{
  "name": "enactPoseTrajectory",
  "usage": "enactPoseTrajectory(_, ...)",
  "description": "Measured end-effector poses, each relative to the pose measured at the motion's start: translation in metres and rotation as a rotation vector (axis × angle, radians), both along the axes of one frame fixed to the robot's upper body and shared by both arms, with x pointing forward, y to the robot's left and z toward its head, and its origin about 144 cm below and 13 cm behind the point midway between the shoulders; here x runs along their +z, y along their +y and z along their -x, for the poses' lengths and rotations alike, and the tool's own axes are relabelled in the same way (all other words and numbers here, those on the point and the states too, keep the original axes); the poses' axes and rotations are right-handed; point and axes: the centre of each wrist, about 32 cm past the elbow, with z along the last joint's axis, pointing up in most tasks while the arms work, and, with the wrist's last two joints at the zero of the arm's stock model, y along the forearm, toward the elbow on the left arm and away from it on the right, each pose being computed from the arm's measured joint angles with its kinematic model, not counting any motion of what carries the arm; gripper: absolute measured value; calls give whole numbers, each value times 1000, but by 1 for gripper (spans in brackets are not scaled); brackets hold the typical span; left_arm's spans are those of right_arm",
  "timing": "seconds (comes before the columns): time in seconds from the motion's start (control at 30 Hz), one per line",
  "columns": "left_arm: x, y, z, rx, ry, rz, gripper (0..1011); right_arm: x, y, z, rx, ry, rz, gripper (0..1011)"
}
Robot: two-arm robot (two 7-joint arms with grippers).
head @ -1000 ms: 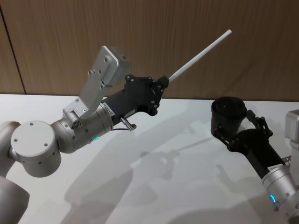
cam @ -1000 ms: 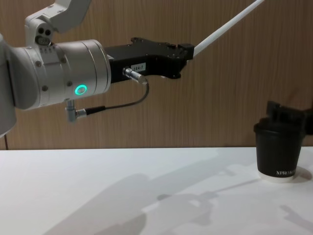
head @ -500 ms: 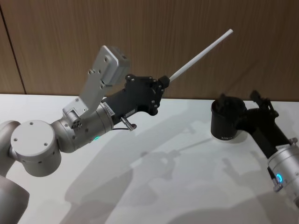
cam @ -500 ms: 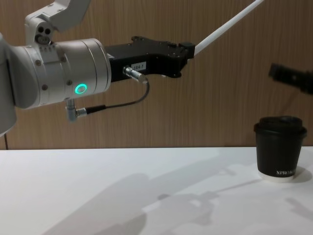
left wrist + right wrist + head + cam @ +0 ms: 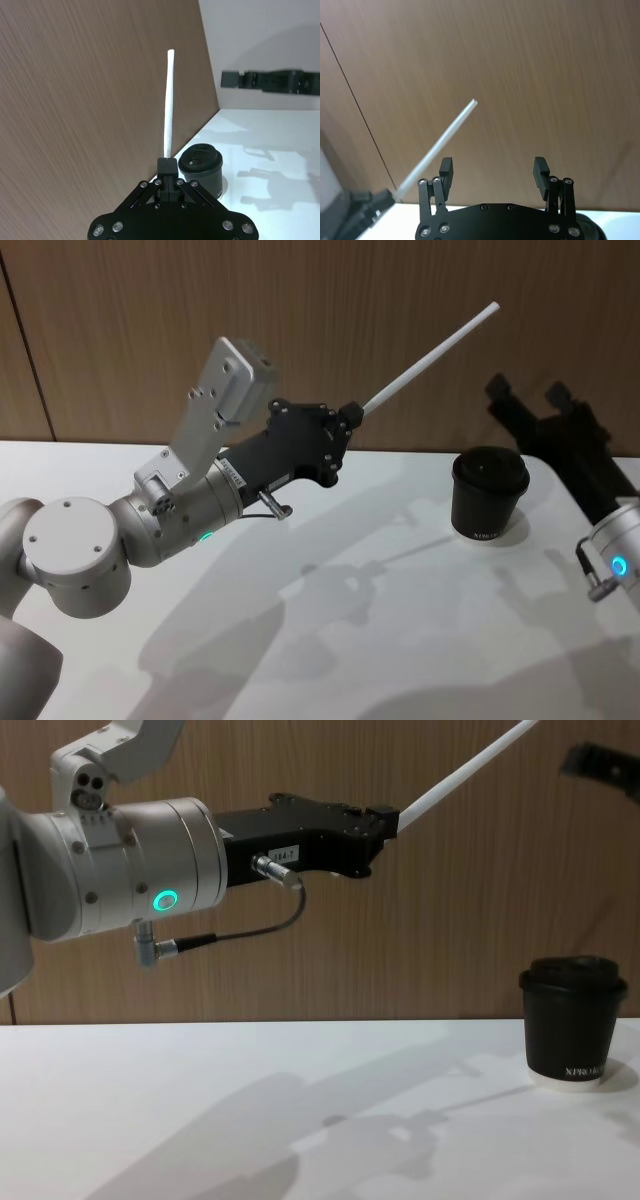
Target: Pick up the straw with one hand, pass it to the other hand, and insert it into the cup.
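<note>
The right gripper grabs the white straw by the part near its loose tip next, to insert the straw into the cup.
My left gripper is raised above the table and is shut on the lower end of the white straw. The straw slants up and to the right toward the wall. In the left wrist view the straw rises straight out of the closed jaws of the left gripper. The black lidded cup stands upright on the white table at the right, with nothing touching it. My right gripper hangs open in the air above and behind the cup. The right wrist view has its fingers spread wide, with the straw off to one side.
A brown wood-panel wall runs close behind the white table. The left arm's silver wrist with its green light and a thin cable looms large in the chest view. The cup stands at that view's right edge.
My right gripper, already open, has risen up and back from the cup. The cup stays on the table. The left arm and straw have not moved.
</note>
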Motion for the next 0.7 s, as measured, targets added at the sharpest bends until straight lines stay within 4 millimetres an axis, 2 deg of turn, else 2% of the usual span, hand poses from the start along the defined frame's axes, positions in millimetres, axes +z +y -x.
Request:
enactPoseTrajectory(0.33, 0, 0, 0, 0, 0, 0, 0, 25, -5, -10, 85, 26, -167, 1001)
enactPoseTrajectory(0.7, 0, 0, 0, 0, 0, 0, 0, 44, -8, -20, 215, 101, -311, 1001)
